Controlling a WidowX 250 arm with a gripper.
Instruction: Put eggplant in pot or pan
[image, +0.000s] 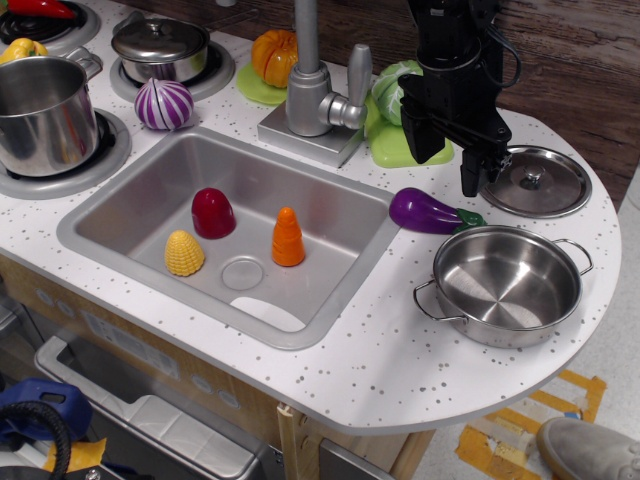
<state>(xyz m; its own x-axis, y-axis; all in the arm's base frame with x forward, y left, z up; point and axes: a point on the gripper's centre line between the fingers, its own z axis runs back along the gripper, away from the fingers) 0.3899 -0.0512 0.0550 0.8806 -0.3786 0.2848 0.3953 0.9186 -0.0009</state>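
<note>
The gripper grabs the purple eggplant's narrower part (446, 217) beside the green stem cap next, to put the eggplant in the steel pan (508, 284).
The glossy purple eggplant (424, 211) with a green stem cap lies on the white counter between the sink and the pan, stem end pointing right. The wide shallow steel pan (508, 284) with two wire loop handles stands empty just below and right of it. My gripper (446, 163) hangs above the counter just behind the eggplant, its black fingers (471, 172) pointing down, spread apart and holding nothing. It does not touch the eggplant.
A steel lid (536, 181) lies right of the gripper. The sink (120, 210) holds a dark red toy (213, 213), an orange carrot (288, 238) and yellow corn (184, 253). The faucet (316, 85), green cabbage (392, 88), striped onion (164, 104), lidded pot (160, 47) and tall pot (42, 114) stand behind.
</note>
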